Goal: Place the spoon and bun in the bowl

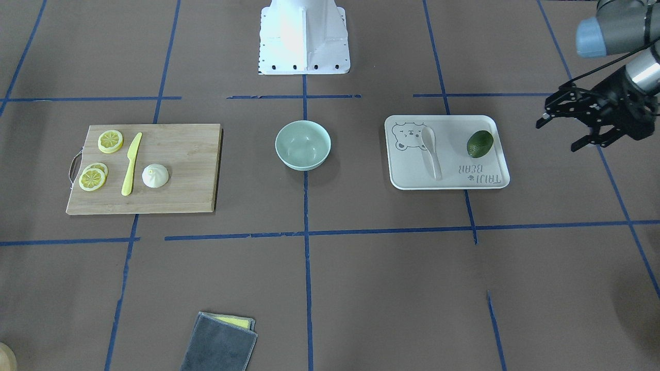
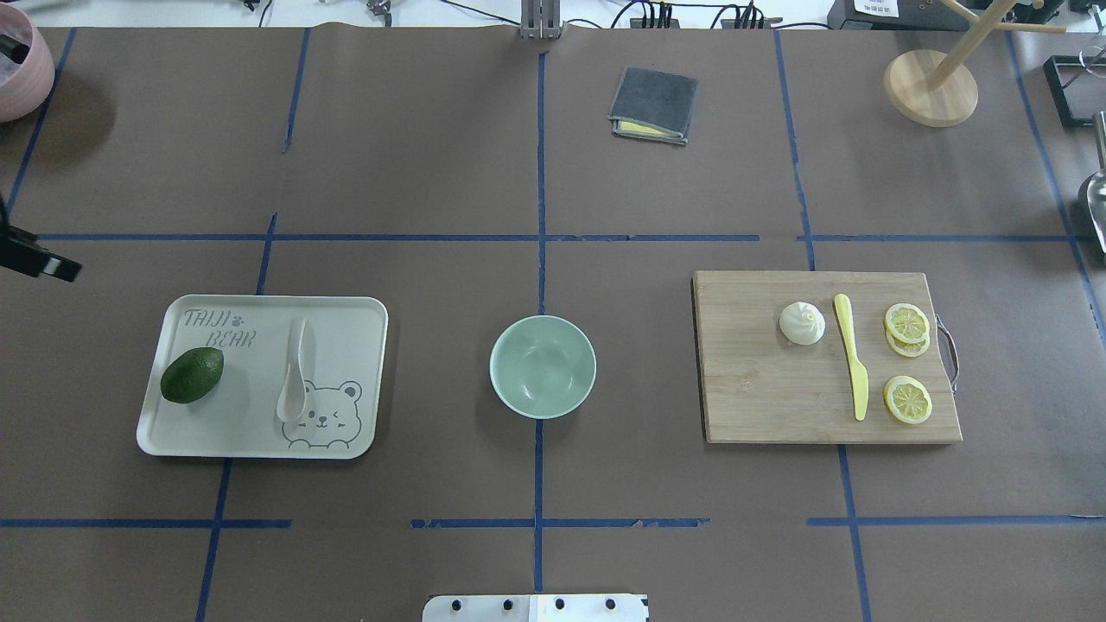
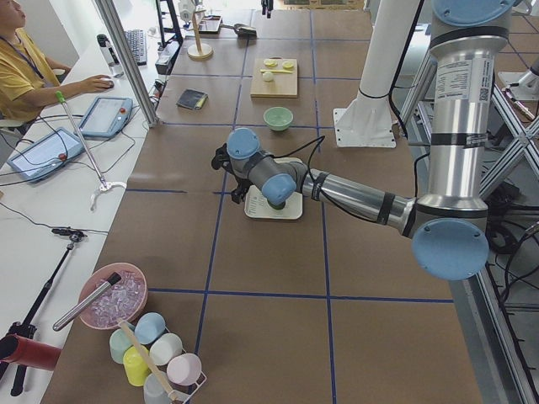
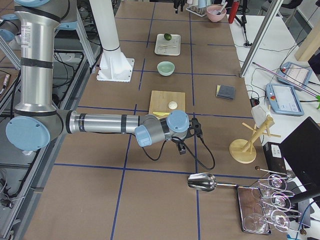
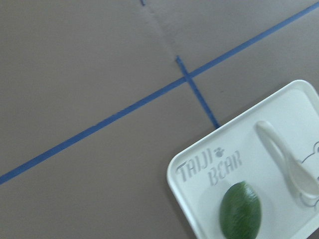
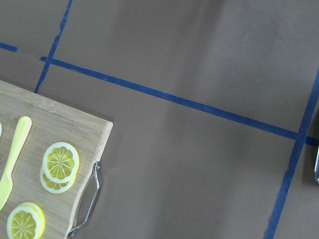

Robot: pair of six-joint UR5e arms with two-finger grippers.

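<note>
My left gripper grabs the pale spoon by its handle (image 1: pixel 436 167) next. Then it puts the spoon in the mint-green bowl (image 1: pixel 302 145).
The pale spoon (image 1: pixel 432 152) lies on a white bear tray (image 1: pixel 484 178), scoop towards the bear; it also shows from overhead (image 2: pixel 294 380) and in the left wrist view (image 5: pixel 286 159). The white pleated bun (image 1: pixel 154 176) sits on a wooden cutting board (image 1: pixel 180 154), also seen from overhead (image 2: pixel 802 323). The mint-green bowl (image 1: pixel 302 145) stands empty at the table's middle (image 2: pixel 543 365). My left gripper (image 1: pixel 557 136) is open and empty, in the air outside the tray's outer end. My right gripper (image 4: pixel 190 136) shows only in the exterior right and left views, beyond the board's handle end; it is open and empty.
A dark green avocado (image 1: pixel 480 144) lies on the tray beside the spoon. A yellow plastic knife (image 1: pixel 131 164) and lemon slices (image 1: pixel 110 141) share the board with the bun. A folded grey cloth (image 2: pixel 654 104) and a wooden stand (image 2: pixel 931 86) are at the far side.
</note>
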